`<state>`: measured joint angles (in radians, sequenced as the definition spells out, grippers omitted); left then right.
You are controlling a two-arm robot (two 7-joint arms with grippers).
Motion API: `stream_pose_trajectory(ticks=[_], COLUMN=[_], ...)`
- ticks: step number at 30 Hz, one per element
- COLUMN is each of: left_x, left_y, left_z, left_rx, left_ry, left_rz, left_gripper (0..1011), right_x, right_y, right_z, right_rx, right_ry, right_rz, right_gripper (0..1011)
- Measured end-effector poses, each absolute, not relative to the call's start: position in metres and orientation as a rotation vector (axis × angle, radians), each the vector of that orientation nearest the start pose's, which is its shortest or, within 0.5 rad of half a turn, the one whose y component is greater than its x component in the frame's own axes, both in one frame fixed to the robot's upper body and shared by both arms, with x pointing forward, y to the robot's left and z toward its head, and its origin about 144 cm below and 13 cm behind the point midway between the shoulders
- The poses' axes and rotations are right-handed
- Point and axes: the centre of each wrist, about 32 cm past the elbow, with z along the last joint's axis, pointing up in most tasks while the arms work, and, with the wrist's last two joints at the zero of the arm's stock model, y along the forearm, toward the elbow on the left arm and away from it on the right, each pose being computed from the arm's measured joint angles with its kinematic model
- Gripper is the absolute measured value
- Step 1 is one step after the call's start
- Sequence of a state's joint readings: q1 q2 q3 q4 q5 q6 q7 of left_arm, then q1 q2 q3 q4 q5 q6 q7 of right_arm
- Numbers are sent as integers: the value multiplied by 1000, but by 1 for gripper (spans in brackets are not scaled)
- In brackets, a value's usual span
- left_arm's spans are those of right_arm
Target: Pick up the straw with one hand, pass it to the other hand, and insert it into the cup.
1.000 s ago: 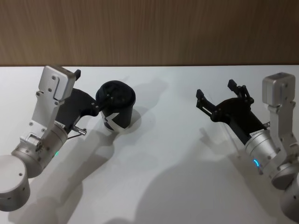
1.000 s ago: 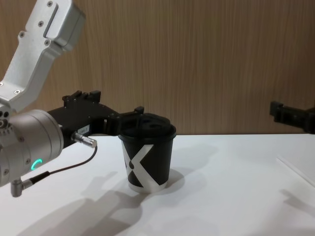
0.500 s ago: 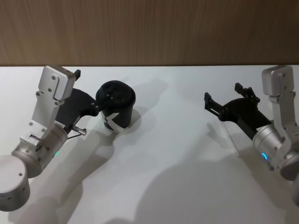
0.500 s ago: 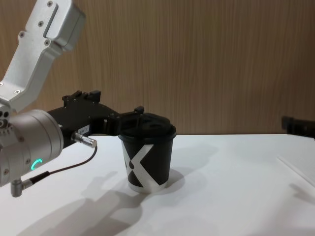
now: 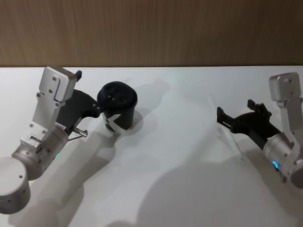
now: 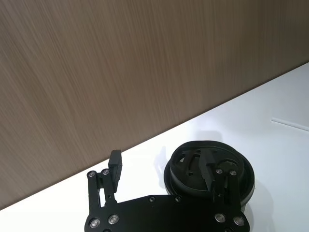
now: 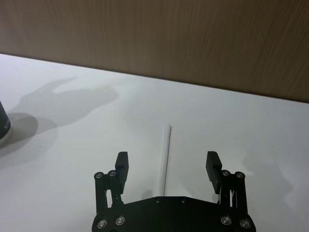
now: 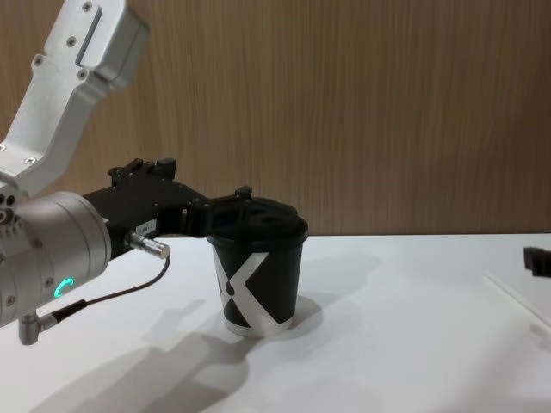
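Note:
The straw's long body should stay free for the handover to my left gripper, so my right gripper next needs to pinch the straw by one end.
The white straw (image 7: 167, 154) lies flat on the white table (image 5: 180, 156), far right of the cup. It also shows as a faint line, the straw (image 5: 228, 131), and near the edge as the straw (image 8: 515, 297). My right gripper (image 7: 166, 163) is open and hovers just above the straw, one finger on each side, touching nothing. Its place in the head view is the right gripper (image 5: 235, 110). The black cup (image 5: 118, 109) with its white X and domed lid stands left of centre, also seen as the cup (image 8: 256, 275). My left gripper (image 6: 163, 166) is open, one finger over the lid (image 6: 207, 169).
A wooden wall (image 5: 151, 28) closes off the table's far edge. The cup and the straw are the only loose things on the table. The left arm's cable (image 8: 103, 297) hangs beside the cup.
My right gripper has drawn back to the right and lower, uncovering the straw beneath it. The left arm and the cup have not moved.

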<state>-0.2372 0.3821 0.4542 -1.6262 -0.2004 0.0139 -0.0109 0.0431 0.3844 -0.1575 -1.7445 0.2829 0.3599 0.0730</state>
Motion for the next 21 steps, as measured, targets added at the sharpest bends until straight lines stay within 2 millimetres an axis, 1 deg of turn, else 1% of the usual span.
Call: stream_pose_trajectory(ticks=[10, 21], left_x=[492, 492], left_y=[198, 198], left_z=[1204, 1204], left_rx=[61, 61], left_ry=[-268, -268], left_rz=[1124, 1124], left_gripper=[1002, 1003], right_x=[451, 445], right_y=[-275, -278], right_z=[1204, 1202], right_rx=[-306, -344], right_ry=[128, 163], right_rz=[-1326, -1333], right_gripper=[1001, 1001])
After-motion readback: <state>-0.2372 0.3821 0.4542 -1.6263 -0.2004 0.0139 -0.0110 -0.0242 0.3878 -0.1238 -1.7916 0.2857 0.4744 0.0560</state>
